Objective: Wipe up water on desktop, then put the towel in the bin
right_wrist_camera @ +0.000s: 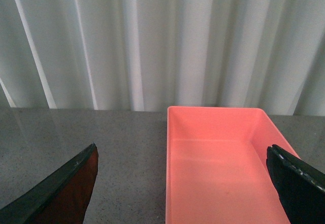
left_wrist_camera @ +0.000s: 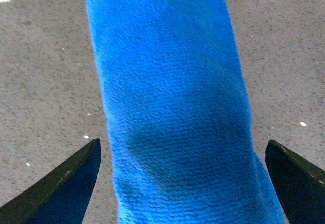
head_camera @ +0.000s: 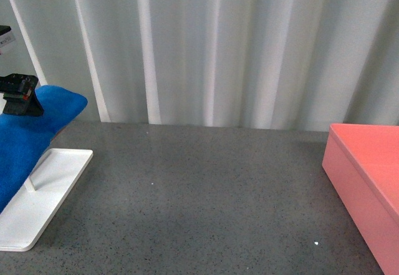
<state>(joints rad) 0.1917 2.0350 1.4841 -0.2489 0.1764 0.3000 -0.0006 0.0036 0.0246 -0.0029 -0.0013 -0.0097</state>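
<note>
My left gripper grabs the towel by its raised top fold next, since the fold stands up over the rack while the towel's lower part hangs slack.
The blue towel hangs draped over a rack at the far left of the dark grey desktop. The black end of my left arm sits at the towel's top. In the left wrist view the towel fills the middle, and my left gripper is open with one finger on each side of it, not touching. The pink bin stands at the right edge. My right gripper is open and empty, facing the empty bin; it is out of the front view.
The flat white rack base lies on the desktop at the front left, with a thin post rising under the towel. A white pleated curtain closes the back. A few tiny bright specks dot the desktop.
</note>
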